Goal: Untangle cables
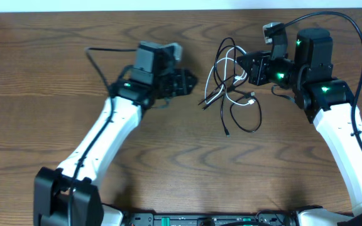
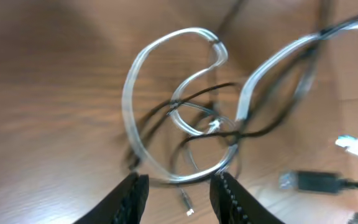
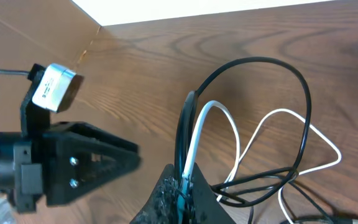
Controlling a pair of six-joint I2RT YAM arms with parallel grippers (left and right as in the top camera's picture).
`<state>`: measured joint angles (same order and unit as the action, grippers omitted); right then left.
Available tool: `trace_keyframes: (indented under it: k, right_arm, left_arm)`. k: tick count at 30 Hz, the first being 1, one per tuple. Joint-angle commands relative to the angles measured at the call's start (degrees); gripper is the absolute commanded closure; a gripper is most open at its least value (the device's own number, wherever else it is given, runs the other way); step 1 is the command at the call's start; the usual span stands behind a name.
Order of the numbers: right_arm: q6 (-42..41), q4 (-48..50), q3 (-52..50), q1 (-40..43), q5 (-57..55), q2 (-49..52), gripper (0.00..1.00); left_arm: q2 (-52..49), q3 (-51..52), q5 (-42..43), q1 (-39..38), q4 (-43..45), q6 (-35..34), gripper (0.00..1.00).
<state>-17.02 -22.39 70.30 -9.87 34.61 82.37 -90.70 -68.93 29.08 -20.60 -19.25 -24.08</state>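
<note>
My left gripper next grips only the black cable on the tangle's side [image 1: 216, 75] facing it, leaving the white cable's loop free, to untangle the cables.
The cables hang tangled above the wooden table between my two grippers. In the overhead view a white cable [image 1: 239, 98] loops through a black cable [image 1: 224, 119]. My right gripper [image 1: 242, 70] is at the tangle's right side. In the right wrist view this gripper [image 3: 184, 186] is shut on both the white cable [image 3: 199, 134] and the black cable [image 3: 306, 118], which rise out of its jaws. My left gripper [image 1: 192, 81] stands just left of the tangle. Its jaws [image 2: 180, 190] are open, with a white loop [image 2: 129, 99] and black strands [image 2: 272, 127] right ahead and nothing gripped.
A black plug [image 2: 316, 182] and a white plug [image 2: 356, 146] hang in the air to the right of my left gripper. The table's far edge meets a white strip [image 3: 216, 9]. My left gripper [image 3: 129, 157] points at the right one from close by.
</note>
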Motion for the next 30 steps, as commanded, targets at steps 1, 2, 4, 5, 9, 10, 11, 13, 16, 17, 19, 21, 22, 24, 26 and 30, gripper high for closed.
trace_keyframes:
  k: [1, 2, 4, 5, 9, 10, 11, 13, 16, 17, 19, 21, 22, 24, 26, 30]
  right_arm:
    - [-1.2, -0.5, 0.1, 0.2, -0.2, 0.0, 0.99]
    - [-1.2, -0.6, 0.1, 0.2, -0.2, 0.0, 0.99]
    - [-1.2, -0.7, 0.1, 0.2, -0.2, 0.0, 0.99]
    - [-1.2, -0.7, 0.1, 0.2, -0.2, 0.0, 0.99]
    - [-0.5, -0.7, 0.1, 0.2, -0.2, 0.0, 0.99]
    - [-0.5, -0.7, 0.1, 0.2, -0.2, 0.0, 0.99]
    - [-0.5, -0.7, 0.1, 0.2, -0.2, 0.0, 0.99]
    - [-0.5, -0.8, 0.1, 0.2, -0.2, 0.0, 0.99]
    - [0.5, -1.7, 0.1, 0.2, -0.2, 0.0, 0.99]
    - [0.9, -1.9, 0.1, 0.2, -0.2, 0.0, 0.99]
    - [1.2, -2.1, 0.1, 0.2, -0.2, 0.0, 0.99]
    - [1.4, -2.1, 0.1, 0.2, -0.2, 0.0, 0.99]
    - [1.4, -2.1, 0.1, 0.2, -0.2, 0.0, 0.99]
    - [1.4, -2.4, 0.1, 0.2, -0.2, 0.0, 0.99]
    - [1.4, -3.3, 0.1, 0.2, -0.3, 0.0, 0.99]
    - [1.4, -6.1, 0.1, 0.9, -0.6, 0.0, 0.99]
  left_arm:
    - [-1.7, -0.6, 1.7, -2.8, 5.8, -4.9, 0.62]
    - [-2.3, -0.6, 1.5, -3.4, 7.6, -5.8, 0.62]
    - [-3.8, -0.6, -0.7, -4.5, 10.0, -8.3, 0.62]
    - [-4.7, -0.6, -1.8, -4.9, 10.5, -9.6, 0.62]
    - [-8.8, -0.6, -2.8, -6.4, 14.5, -12.7, 0.62]
    - [-9.8, -0.6, -3.0, -6.8, 15.5, -12.9, 0.62]
    - [-10.8, -0.6, -3.2, -7.2, 16.4, -13.3, 0.62]
    - [-12.8, -0.6, -3.3, -7.9, 18.2, -14.2, 0.62]
    - [-15.1, -0.6, -4.3, -8.4, 20.7, -16.2, 0.63]
    - [-15.4, -0.6, -4.3, -8.4, 21.5, -16.6, 0.63]
    - [-15.4, -0.6, -4.6, -8.4, 22.3, -17.0, 0.63]
    - [-15.4, -0.6, -5.8, -8.4, 22.8, -17.0, 0.64]
    - [-15.4, -0.6, -6.9, -8.4, 22.8, -17.0, 0.64]
    - [-15.4, -0.6, -10.8, -8.4, 22.2, -17.0, 0.67]
    - [-15.4, -0.6, -15.1, -8.4, 21.6, -17.0, 0.67]
    - [-15.4, -0.6, -26.6, -8.3, 19.5, -16.9, 0.72]
